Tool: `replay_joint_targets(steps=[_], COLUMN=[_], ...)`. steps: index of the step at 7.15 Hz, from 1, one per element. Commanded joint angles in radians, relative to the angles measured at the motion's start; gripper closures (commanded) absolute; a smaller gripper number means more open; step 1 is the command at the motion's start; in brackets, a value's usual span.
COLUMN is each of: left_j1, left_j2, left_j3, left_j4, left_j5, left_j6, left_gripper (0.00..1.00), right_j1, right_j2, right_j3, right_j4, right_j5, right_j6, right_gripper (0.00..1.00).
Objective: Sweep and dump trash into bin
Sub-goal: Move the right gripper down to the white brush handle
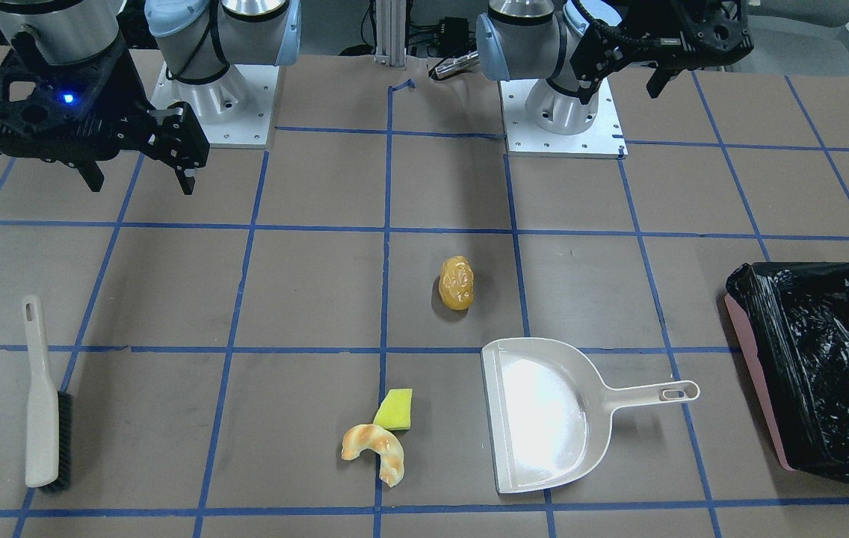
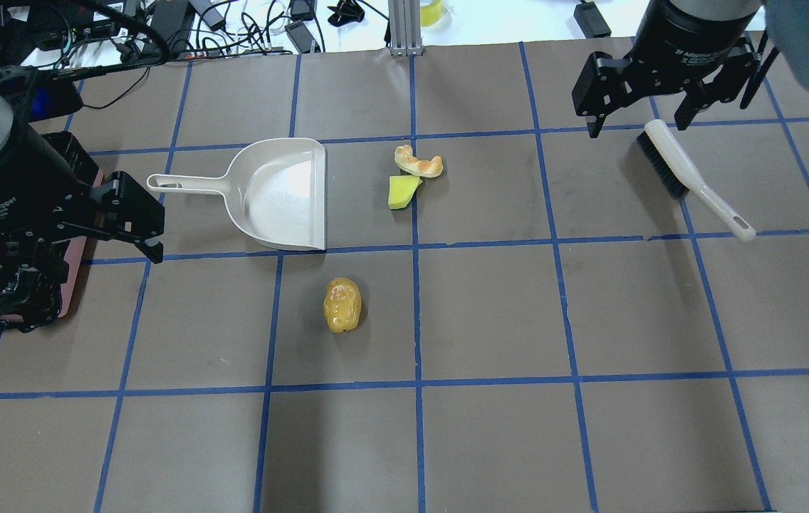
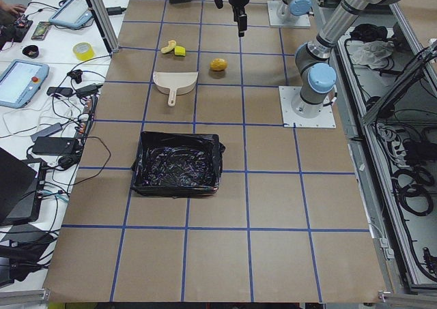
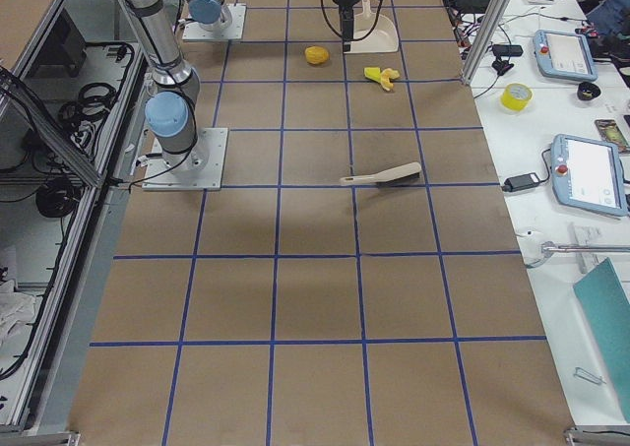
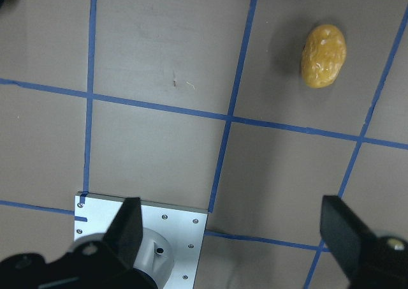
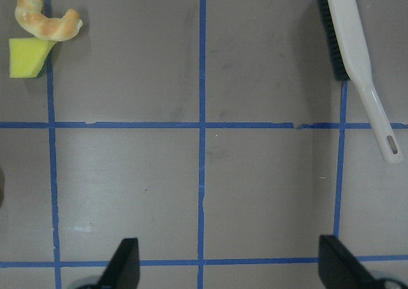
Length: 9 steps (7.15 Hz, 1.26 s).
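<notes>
The brush widens into a broad bristled head (image 1: 46, 438), so my right gripper should next grab the brush by its slim white handle (image 1: 35, 335) to sweep the trash.
The tan croissant (image 1: 376, 450) and the yellow-green sponge wedge (image 1: 395, 409) lie touching on the table, just off the dustpan's open side. The amber lumpy piece (image 1: 457, 282) lies apart, nearer mid-table. The pink bin with a black bag (image 1: 824, 366) stands at the table's end on my left side. My left gripper (image 1: 619, 90) hangs open and empty above the table near its base; its wrist view shows the amber piece (image 5: 324, 55) below. My right gripper (image 1: 139, 179) hangs open and empty, high above the table, with the brush off to one side.
An off-white dustpan (image 1: 544, 411) lies flat between the trash and the bin, handle toward the bin. A white hand brush with black bristles (image 1: 43, 403) lies on my right side. Arm base plates (image 1: 563, 138) stand at the robot's edge.
</notes>
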State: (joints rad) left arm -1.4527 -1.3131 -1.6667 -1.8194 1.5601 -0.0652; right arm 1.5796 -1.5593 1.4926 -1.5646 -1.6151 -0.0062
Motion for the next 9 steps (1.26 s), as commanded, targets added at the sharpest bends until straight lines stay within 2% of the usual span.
replay_joint_targets(steps=[1,2,4,6,9], left_j1=[-0.002,0.0,-0.002,-0.002,0.0], left_j2=[0.0,-0.002,0.0,-0.002,0.0], left_j3=[0.001,0.001,0.001,0.001,0.001], left_j4=[0.0,0.003,0.011,0.014,0.014], left_j5=[0.001,0.002,0.002,0.001,0.002], left_j6=[0.002,0.002,0.002,0.002,0.002], left_gripper=[0.0,0.0,0.0,0.0,0.0], right_j1=[-0.001,-0.012,-0.073,-0.231,-0.378], right_j2=[0.001,0.004,0.04,0.1,0.247], right_j3=[0.002,0.003,0.006,0.018,0.046], right_j4=[0.001,0.001,-0.006,-0.012,-0.19], right_j5=[-0.002,-0.012,-0.009,-0.003,-0.003], right_j6=[-0.001,-0.008,-0.212,-0.399,-0.654], right_gripper=[0.0,0.0,0.0,0.0,0.01])
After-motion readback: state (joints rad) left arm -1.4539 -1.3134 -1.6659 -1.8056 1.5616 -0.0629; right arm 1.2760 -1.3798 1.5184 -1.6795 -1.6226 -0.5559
